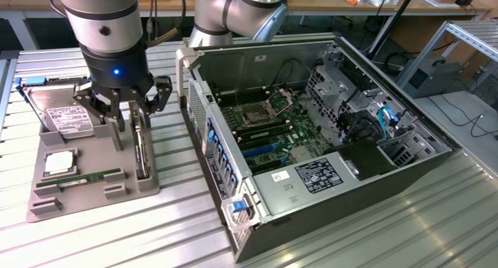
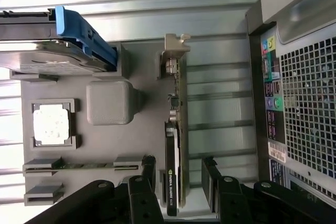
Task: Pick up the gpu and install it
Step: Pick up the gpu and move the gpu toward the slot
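My gripper lowers next, before it closes on the GPU's dark shroud. My fingers are high above the shroud in the wrist view, so closing now would miss it.
The gpu is a thin dark card standing on edge in a slot of the grey parts holder. In the wrist view the gpu has its silver bracket at the far end and a dark shroud near the fingers. My gripper hangs right over the card, at its end away from the bracket. The gripper is open, with one black finger on each side of the card and a gap showing on both sides. Nothing is held.
On the holder also sit a hard drive with a blue clip, a CPU and a green RAM stick. The open computer case stands close on the exterior view's right, motherboard exposed.
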`<state>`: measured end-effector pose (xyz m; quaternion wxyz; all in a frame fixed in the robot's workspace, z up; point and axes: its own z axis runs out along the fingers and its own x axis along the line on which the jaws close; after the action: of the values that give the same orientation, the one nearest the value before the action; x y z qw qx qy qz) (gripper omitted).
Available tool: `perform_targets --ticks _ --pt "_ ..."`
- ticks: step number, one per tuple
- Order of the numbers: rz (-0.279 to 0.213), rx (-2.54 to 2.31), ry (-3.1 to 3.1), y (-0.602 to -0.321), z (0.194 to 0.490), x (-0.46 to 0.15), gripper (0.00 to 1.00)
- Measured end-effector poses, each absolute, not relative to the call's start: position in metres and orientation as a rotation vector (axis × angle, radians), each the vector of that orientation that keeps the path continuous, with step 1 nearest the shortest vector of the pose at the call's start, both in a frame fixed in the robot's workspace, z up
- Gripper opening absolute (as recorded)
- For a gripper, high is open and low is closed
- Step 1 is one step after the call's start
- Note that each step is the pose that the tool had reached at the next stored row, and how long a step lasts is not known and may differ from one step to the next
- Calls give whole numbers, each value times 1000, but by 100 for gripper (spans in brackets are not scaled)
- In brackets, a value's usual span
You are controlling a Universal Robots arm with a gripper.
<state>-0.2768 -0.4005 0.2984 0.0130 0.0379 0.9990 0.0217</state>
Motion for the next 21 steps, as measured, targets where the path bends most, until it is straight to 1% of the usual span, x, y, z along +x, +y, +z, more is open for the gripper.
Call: perform_targets --ticks 12,21 --pt "68 118 3113 -400 288 -277 48" --pt "67 118 3112 -397 274 -277 48"
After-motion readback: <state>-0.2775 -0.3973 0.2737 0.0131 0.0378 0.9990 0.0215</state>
